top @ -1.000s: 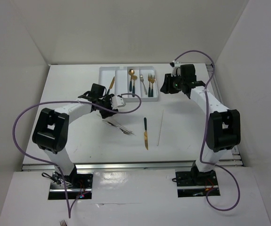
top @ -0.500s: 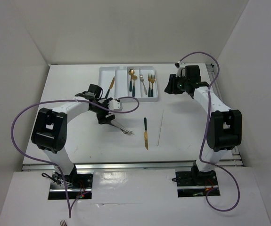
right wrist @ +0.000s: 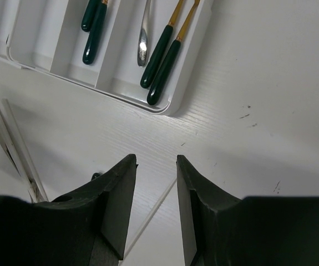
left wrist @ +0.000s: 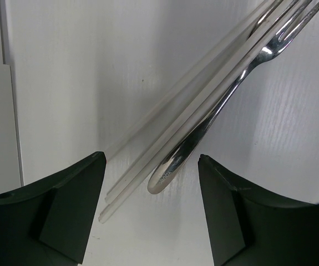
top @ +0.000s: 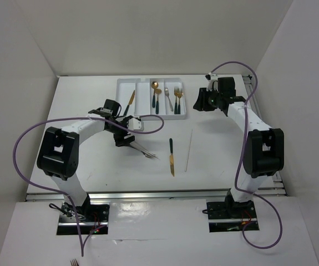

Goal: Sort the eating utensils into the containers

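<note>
My left gripper needs to move about 3 cm outward and lower about 2 cm first: the sticks slant across the gap with the fork's handle, below my fingers, so I'd miss them if I closed now.
The white tray [top: 123, 91] stands at the back centre. It holds a gold knife [top: 131, 100], gold spoons [top: 155, 94] and forks [top: 177, 100]. A silver fork [top: 143, 150] lies with pale sticks in front of the tray. My left gripper [top: 124, 141] is open and low over them. In the left wrist view the fork's handle end [left wrist: 167, 172] and the sticks [left wrist: 131, 180] lie between the jaws of the left gripper [left wrist: 151, 157]. A teal-handled gold knife [top: 171, 157] and one pale stick [top: 188, 149] lie on the table. My right gripper [top: 197, 103] is open and empty beside the tray's right end.
In the right wrist view my open gripper [right wrist: 156, 159] hangs over the table beside the tray's corner [right wrist: 170, 108], with teal handles [right wrist: 159, 72] in the end compartment. The pale stick [right wrist: 148, 219] shows below the jaws. White walls close in the table on three sides.
My left gripper has shifted slightly toward the front over the silver fork and sticks. My right gripper has shifted slightly right, away from the tray. The pale stick lies as before.
</note>
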Controlling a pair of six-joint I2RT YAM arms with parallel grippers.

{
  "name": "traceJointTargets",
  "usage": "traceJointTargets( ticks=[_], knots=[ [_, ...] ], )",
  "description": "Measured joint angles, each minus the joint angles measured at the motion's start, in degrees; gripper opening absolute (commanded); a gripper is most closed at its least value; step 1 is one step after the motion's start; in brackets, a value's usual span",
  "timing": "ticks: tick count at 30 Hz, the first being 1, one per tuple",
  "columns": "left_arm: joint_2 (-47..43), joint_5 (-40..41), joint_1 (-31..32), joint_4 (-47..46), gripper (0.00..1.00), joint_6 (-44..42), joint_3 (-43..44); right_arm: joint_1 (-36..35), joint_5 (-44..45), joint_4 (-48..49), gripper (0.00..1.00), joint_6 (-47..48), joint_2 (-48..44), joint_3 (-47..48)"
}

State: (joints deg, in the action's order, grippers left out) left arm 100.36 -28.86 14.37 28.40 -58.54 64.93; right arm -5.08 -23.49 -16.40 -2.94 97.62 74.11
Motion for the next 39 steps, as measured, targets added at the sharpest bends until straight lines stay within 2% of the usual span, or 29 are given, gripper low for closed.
traceJointTargets(
  ticks=[10, 19, 23, 28, 29, 32, 39],
  knots=[
    [4.2, 0.0, 0.0, -0.5, 0.77, 0.0, 1.6, 0.7, -0.4, -0.1, 0.41, 0.1, 0.8, 0.0],
    [6.5, -0.2, 0.0, -0.5, 0.66, 0.3, 3.8, 1.1, -0.4, -0.3, 0.40, 0.1, 2.4, 0.0],
    [7.9, -0.7, 0.0, -0.3, 0.55, 0.3, 5.2, 1.4, -0.4, -0.4, 0.39, 0.5, 2.4, 0.0],
    [9.8, -1.6, 0.0, -0.5, 0.31, 0.1, 7.3, 1.8, -0.5, -0.4, 0.39, 0.5, 2.4, 0.0],
    [10.2, -1.9, 0.0, -0.4, 0.18, 0.1, 8.1, 1.9, -0.5, -0.4, 0.39, 0.5, 2.4, 0.0],
    [11.2, -1.9, 0.0, -0.4, 0.00, 0.2, 9.7, 2.0, -0.6, -0.5, 0.38, 0.5, 2.4, 0.0],
    [11.1, -1.9, 0.0, 0.1, 0.00, 0.4, 9.7, 2.0, -0.8, -0.8, 0.38, 0.7, 3.2, 0.0]
  ],
)
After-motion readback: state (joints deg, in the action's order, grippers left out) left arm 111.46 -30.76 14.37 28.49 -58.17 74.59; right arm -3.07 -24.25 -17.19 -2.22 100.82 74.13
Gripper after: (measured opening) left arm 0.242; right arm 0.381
